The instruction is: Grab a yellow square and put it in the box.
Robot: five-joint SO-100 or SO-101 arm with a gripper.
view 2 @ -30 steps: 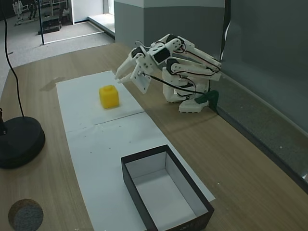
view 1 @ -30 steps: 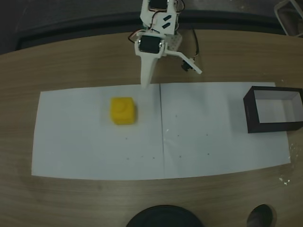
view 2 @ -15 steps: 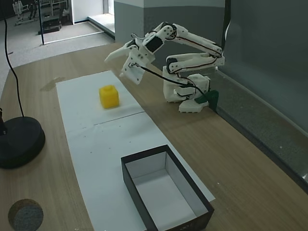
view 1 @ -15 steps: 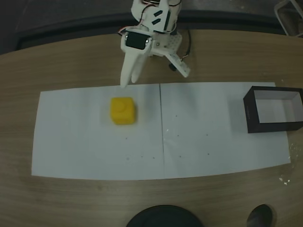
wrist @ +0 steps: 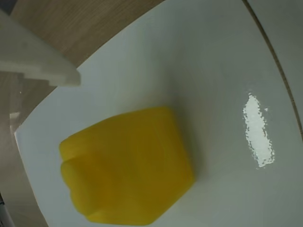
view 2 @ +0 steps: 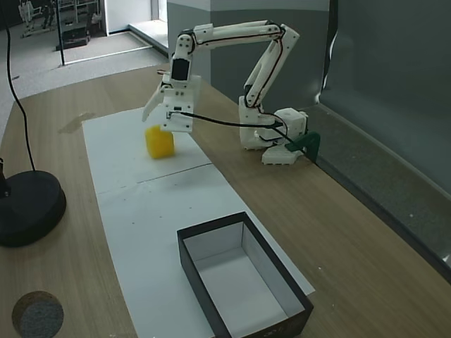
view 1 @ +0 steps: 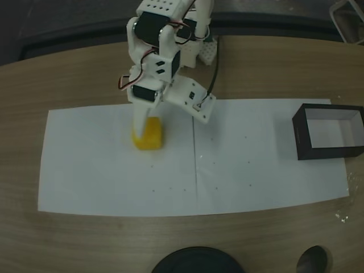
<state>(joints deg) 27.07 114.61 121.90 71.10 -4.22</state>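
Note:
My gripper grabs the yellow square by its rounded body [view 1: 150, 136] next, to put it in the box.
The yellow square [view 1: 150, 138] lies on the left sheet of white paper; its rounded body also shows in the other fixed view [view 2: 159, 141] and close up in the wrist view [wrist: 128, 165]. My gripper [view 1: 169, 122] hangs just above it, open, with one white fingertip [view 1: 139, 128] over the block's far left edge and the other jaw spread out to the right. In the wrist view a white fingertip [wrist: 47, 66] sits at the upper left, apart from the block. The box [view 1: 300, 136], with black walls and a white inside, stands at the far right; it also shows in the side fixed view [view 2: 198, 283].
Two white paper sheets [view 1: 256, 170] lie on a wooden table. A black round lamp base [view 2: 25, 208] stands near the front edge, seen again in the top-down fixed view [view 1: 196, 263]. The arm's base [view 2: 275, 137] sits at the table's back.
The arm has unfolded from near its base, swung left and come down over the yellow square. The gripper has opened. Block and box have not moved.

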